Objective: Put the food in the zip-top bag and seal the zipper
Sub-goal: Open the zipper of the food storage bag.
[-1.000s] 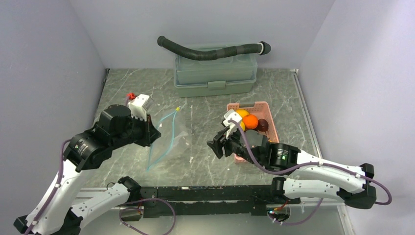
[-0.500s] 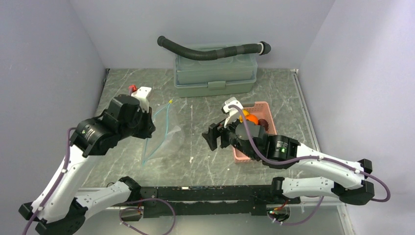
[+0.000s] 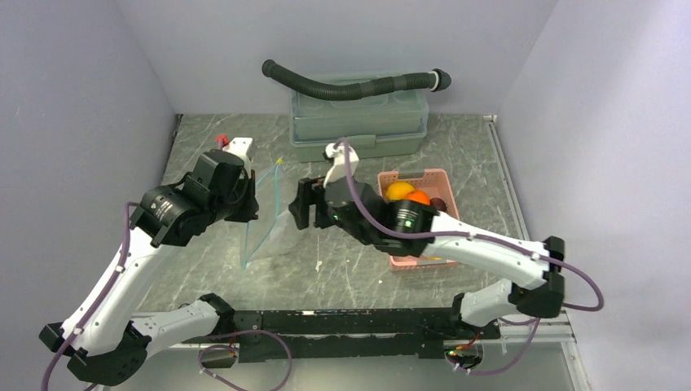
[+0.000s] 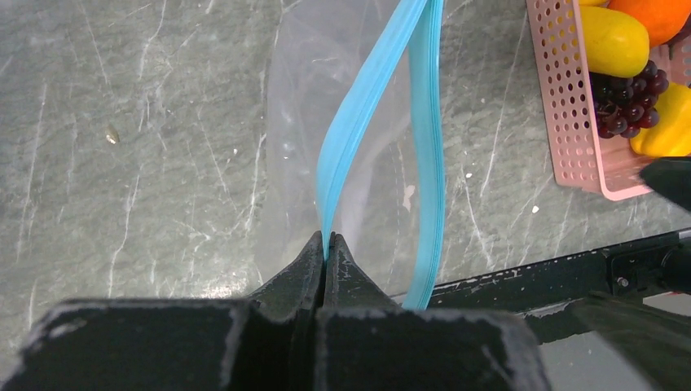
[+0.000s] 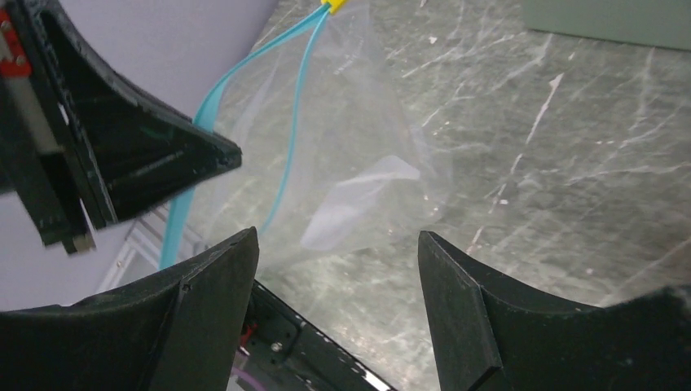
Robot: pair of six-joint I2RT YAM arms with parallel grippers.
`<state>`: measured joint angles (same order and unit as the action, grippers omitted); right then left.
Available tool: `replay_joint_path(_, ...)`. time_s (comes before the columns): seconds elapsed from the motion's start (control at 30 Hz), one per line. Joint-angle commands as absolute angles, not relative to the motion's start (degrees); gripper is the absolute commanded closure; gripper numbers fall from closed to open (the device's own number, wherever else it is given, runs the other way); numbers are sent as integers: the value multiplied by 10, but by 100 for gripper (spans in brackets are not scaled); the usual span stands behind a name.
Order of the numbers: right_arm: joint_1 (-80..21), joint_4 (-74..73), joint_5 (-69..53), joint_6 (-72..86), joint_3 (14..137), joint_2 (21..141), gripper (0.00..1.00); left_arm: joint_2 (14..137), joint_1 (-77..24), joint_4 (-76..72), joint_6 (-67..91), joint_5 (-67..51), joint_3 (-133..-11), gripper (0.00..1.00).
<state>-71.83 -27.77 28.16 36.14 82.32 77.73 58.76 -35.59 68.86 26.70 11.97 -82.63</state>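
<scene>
My right gripper grabs the bowed loose side of the teal zipper (image 3: 276,205) (image 5: 289,155) next, opposite my left gripper, to spread the bag's opening for the food.
The zip-top bag (image 3: 275,226) hangs clear and floppy at centre left, its mouth held up and gaping. My left gripper (image 3: 248,204) is shut on one side of the teal zipper (image 4: 358,106), pinched at the fingertips (image 4: 327,242); the other side bows away (image 4: 430,163). My right gripper (image 3: 301,204) hovers open and empty just right of the bag, facing it (image 5: 367,138). The food lies in the pink basket (image 3: 424,174): an orange ball (image 3: 419,197), a lemon-like piece (image 4: 615,41), a grape bunch (image 4: 623,91) and another yellow piece (image 4: 664,130).
A green lidded box (image 3: 358,122) stands at the back with a black corrugated hose (image 3: 350,85) lying on top. Grey walls close in left, back and right. The black base rail (image 3: 358,322) runs along the near edge.
My right arm has swung left from the basket to the bag, with its jaws opened wider. My left gripper has carried the bag's mouth a little back.
</scene>
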Motion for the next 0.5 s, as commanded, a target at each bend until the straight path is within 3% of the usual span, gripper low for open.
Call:
replay_joint_path(0.0, -721, -309, 292, 433, 905, 832, 26, 591, -354, 679, 298, 144, -843, 100)
replay_joint_path(0.47, -721, -326, 302, 489, 978, 936, 33, 586, -354, 650, 322, 155, -828, 100)
